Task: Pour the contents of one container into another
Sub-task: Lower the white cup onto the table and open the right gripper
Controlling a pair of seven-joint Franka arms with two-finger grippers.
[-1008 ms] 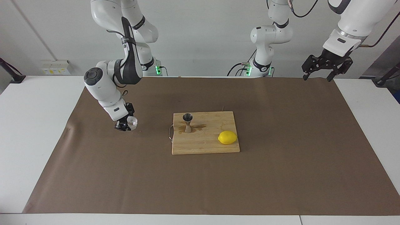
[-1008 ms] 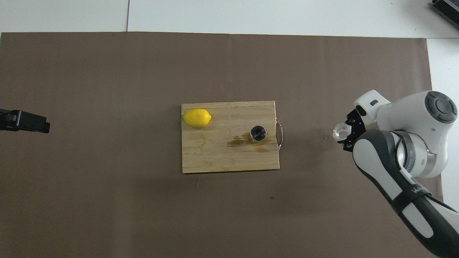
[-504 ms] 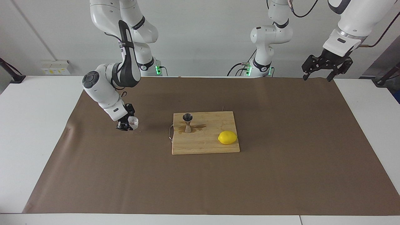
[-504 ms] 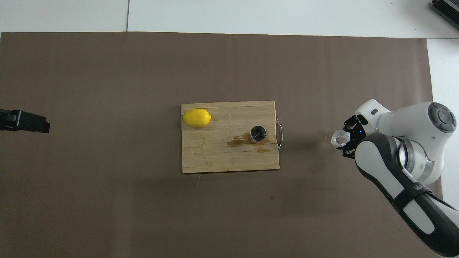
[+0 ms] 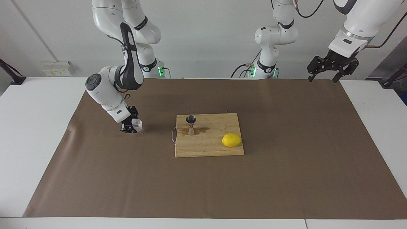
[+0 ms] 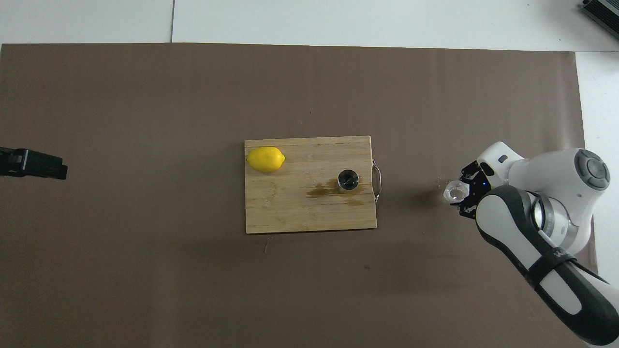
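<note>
My right gripper should open now, because the tumbler's base (image 6: 456,193) is down at the brown mat and the tumbler would stand there.
The clear glass tumbler (image 5: 137,125) is held in my right gripper (image 5: 133,126), which is shut on it low over the brown mat, toward the right arm's end of the table; it also shows in the overhead view (image 6: 455,191). I cannot tell whether the tumbler touches the mat. The steel hourglass jigger (image 5: 191,124) stands upright on the wooden cutting board (image 5: 210,149), well apart from the tumbler, with a brown wet patch (image 6: 329,189) beside it. My left gripper (image 5: 324,76) waits open and empty, raised above the mat's corner at the left arm's end.
A yellow lemon (image 5: 231,140) lies on the board's corner toward the left arm's end. The board has a metal handle (image 6: 377,181) on the side facing the tumbler. A brown paper mat (image 5: 286,178) covers the table.
My right gripper with the tumbler has shifted slightly toward the robots and toward the board, and its wrist has turned a little. The left arm has not moved.
</note>
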